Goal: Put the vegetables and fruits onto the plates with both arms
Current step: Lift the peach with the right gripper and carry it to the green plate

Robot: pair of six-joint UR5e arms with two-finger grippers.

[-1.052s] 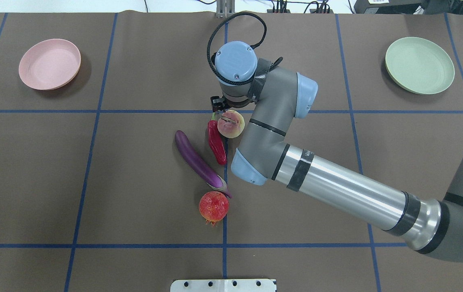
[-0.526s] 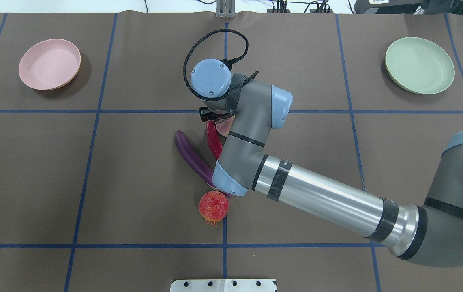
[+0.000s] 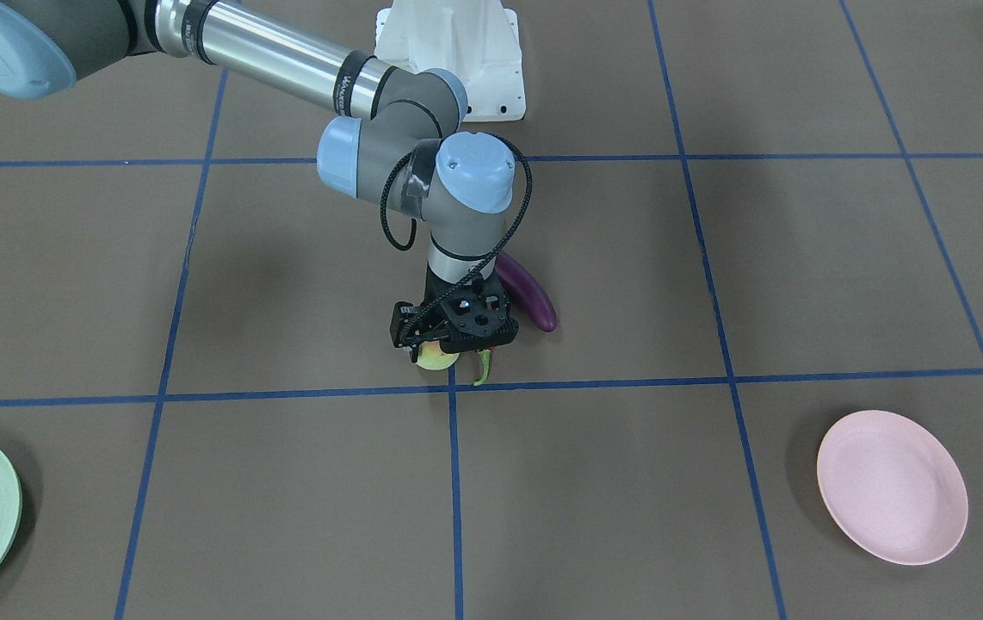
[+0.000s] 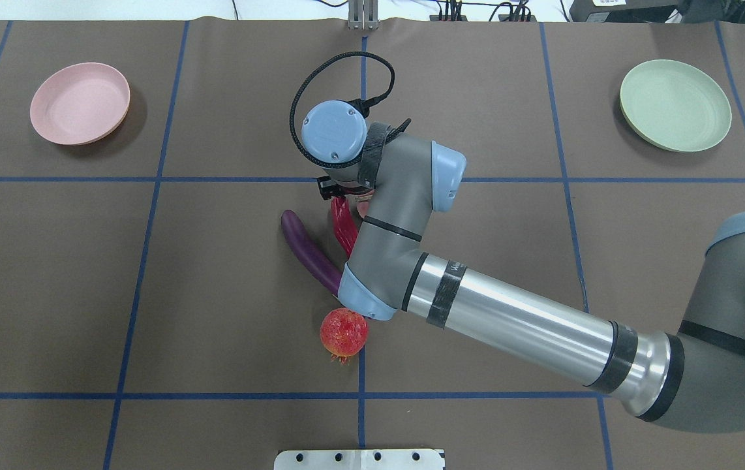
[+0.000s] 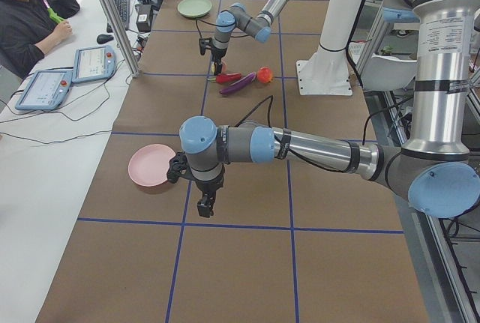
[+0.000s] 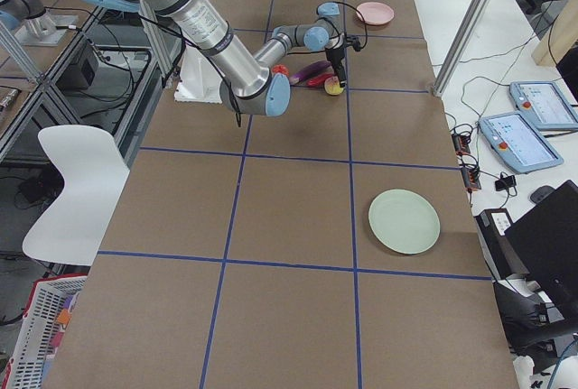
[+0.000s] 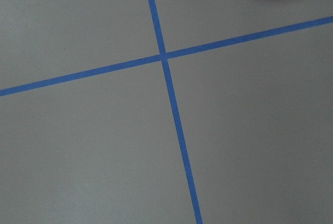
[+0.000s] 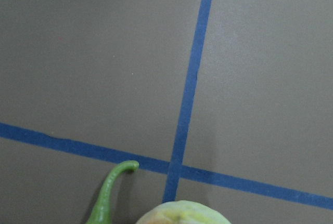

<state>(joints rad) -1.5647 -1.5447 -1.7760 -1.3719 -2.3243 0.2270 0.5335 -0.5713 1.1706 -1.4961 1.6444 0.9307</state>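
The right gripper takes hold of the yellow-pink peach around its round body [image 3: 437,356] next, to place the fruit on a plate.
My right gripper [image 3: 450,343] points down over the yellow-pink peach [image 3: 433,357], its jaws spread and low around it. The peach also shows at the bottom of the right wrist view [image 8: 182,214], next to the red chili's green stem [image 8: 106,198]. The chili [image 4: 344,227] and the purple eggplant [image 4: 304,250] lie beside the wrist. The red-yellow pomegranate-like fruit [image 4: 344,332] sits nearer the robot. The pink plate [image 4: 79,103] and the green plate [image 4: 675,104] are both bare. My left gripper [image 5: 204,204] hangs over bare table near the pink plate [image 5: 150,165]; I cannot tell whether it is open.
Blue tape lines grid the brown table. The white pedestal [image 3: 450,60] stands at the robot's side. The right forearm [image 4: 516,320] crosses above the table's right half. An operator [image 5: 30,8] sits beyond the far edge with tablets.
The right wrist has moved left and toward the robot and come down over the peach, which it now mostly hides from overhead. The fruits have not shifted.
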